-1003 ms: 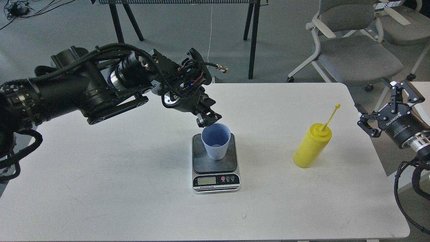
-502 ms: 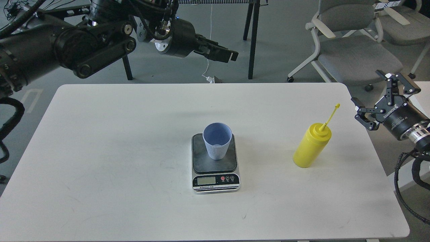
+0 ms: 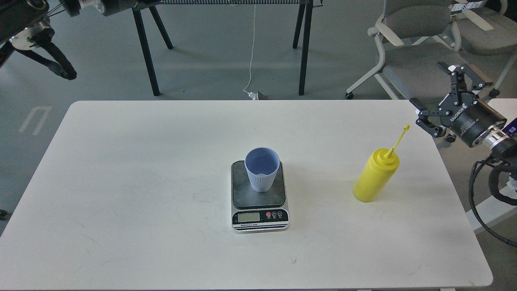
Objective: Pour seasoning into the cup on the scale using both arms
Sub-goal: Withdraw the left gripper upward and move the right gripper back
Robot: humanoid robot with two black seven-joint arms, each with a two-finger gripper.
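I should pick up the squeeze bottle by its yellow body [image 3: 374,178] with my right gripper next. Then it can pour seasoning into the cup [image 3: 261,171] on the scale.
The pale blue ribbed cup [image 3: 261,171] stands upright on the dark top plate of the scale [image 3: 258,202] at the middle of the white table [image 3: 141,182]. The yellow squeeze bottle [image 3: 375,176] stands upright to the right, its cap strap sticking up. My right gripper [image 3: 428,84] is open and empty, above the table's right edge, up and to the right of the bottle and apart from it. Only upper parts of my left arm [image 3: 24,24] show at the top left corner; its gripper is out of view.
Grey office chairs [image 3: 424,60] stand behind the table's right corner. Black legs [image 3: 303,48] of another table and a white cable [image 3: 252,48] are on the floor behind. A second white surface [image 3: 501,105] shows at the right edge.
My left arm lifted from beside the cup's rim and swung up and away to the top left, out of view. My right gripper moved up and left, nearer the bottle.
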